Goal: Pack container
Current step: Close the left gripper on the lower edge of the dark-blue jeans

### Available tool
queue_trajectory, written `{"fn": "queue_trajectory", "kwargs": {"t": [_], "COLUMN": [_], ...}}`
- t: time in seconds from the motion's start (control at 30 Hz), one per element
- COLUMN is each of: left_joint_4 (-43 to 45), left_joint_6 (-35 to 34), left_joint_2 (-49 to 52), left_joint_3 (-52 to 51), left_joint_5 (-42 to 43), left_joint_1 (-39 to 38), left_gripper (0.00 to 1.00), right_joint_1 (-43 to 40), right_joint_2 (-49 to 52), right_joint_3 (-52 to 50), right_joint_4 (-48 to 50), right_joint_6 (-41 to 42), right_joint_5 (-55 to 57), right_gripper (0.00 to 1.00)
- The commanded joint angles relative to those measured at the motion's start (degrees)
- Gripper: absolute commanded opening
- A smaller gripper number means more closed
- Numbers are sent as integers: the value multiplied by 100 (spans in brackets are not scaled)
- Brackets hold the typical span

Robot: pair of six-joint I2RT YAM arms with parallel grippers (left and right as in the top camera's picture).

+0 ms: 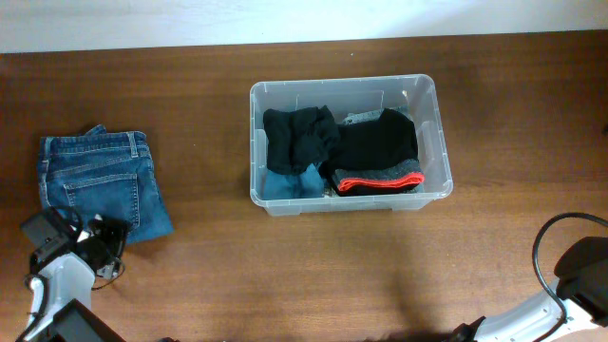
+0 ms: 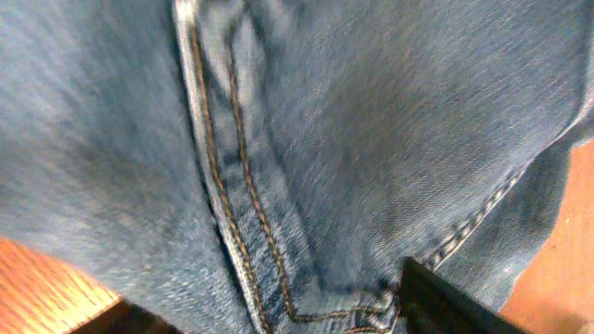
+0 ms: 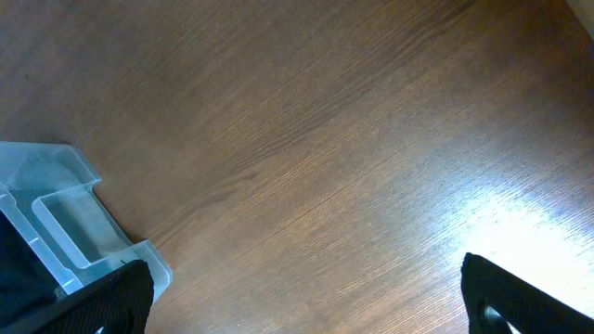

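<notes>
The left gripper grips the near edge of the folded blue jeans next, leaving the rest free, to lay the jeans into the container.
The clear container stands at the table's middle. It holds black garments, a blue cloth and a black folded piece with a red stripe. Folded blue jeans lie at the far left. My left gripper is at the jeans' near edge. In the left wrist view it is open, with the denim filling the space between its fingers. My right gripper is open and empty over bare wood, right of the container's corner.
The right arm and its cable sit at the near right corner. A pale wall edge runs along the table's far side. Brown table wood lies between the jeans and the container and in front of it.
</notes>
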Motion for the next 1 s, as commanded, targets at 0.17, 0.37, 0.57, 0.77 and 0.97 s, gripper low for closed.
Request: {"fn": "queue_trajectory", "kwargs": {"t": [0.17, 0.37, 0.57, 0.77, 0.97], "left_joint_4": [87, 249, 787, 1469, 1812], "left_joint_6": [177, -24, -227, -791, -1248], "left_joint_2": [-144, -140, -140, -140, -140], "left_joint_3": [15, -109, -400, -887, -999], "left_joint_5": [-221, 166, 302, 280, 284], "left_joint_1": [-20, -20, -20, -17, -20], "left_gripper": [84, 85, 85, 92, 93], "right_joint_1": [7, 7, 7, 7, 7], "right_joint_2": [4, 4, 4, 4, 4], "right_joint_3": [9, 9, 9, 9, 9], "right_joint_4": [4, 2, 2, 2, 2], "right_joint_6": [-13, -13, -13, -13, -13], "right_joint_5": [9, 9, 9, 9, 9], "right_gripper": [98, 98, 98, 98, 98]}}
